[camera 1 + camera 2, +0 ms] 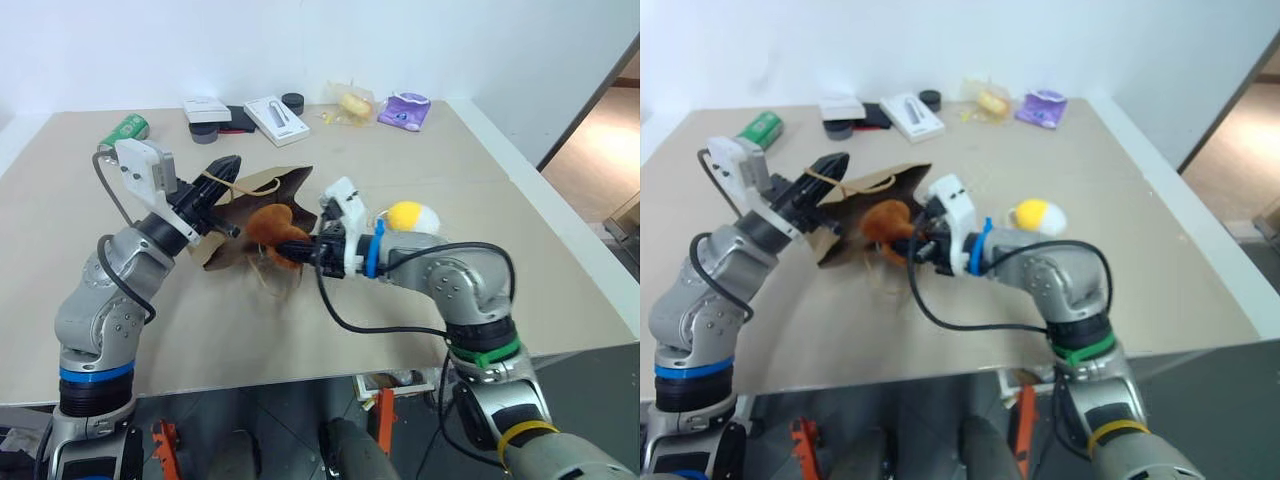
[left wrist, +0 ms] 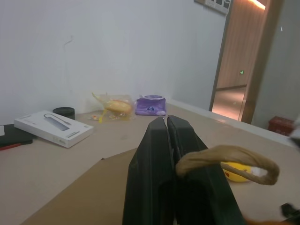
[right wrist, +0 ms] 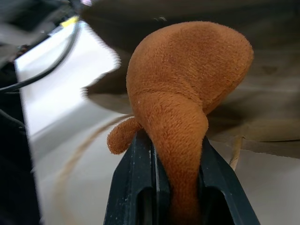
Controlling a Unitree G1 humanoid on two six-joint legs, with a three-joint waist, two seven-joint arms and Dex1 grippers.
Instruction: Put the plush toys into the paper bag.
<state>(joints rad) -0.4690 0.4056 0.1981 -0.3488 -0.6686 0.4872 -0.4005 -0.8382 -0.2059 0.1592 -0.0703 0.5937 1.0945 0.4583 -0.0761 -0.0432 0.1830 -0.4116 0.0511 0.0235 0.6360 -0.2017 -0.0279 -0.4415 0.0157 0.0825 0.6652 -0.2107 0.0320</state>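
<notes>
The brown plush toy's lower part hangs short of the bag's opening in the right wrist view, so my right gripper should bring it about 7 cm across, into the bag's opening, before releasing.
The paper bag [image 1: 272, 186] lies on the table with its mouth facing my right arm. My left gripper [image 1: 226, 166] is shut on one of its twisted handles [image 2: 225, 157], lifting the mouth's upper edge. My right gripper [image 1: 292, 246] is shut on the brown plush toy [image 1: 271, 226], which is clamped between its fingers [image 3: 136, 187] right at the bag's opening. The yellow-and-white egg-shaped plush toy [image 1: 413, 216] lies on the table just behind my right forearm.
Along the table's far edge stand a green can [image 1: 126, 127], white boxes [image 1: 276, 119], a black round item [image 1: 292, 102], a yellow item in clear wrapper [image 1: 352, 103] and a purple packet [image 1: 405, 110]. The table's right edge runs close to my right arm.
</notes>
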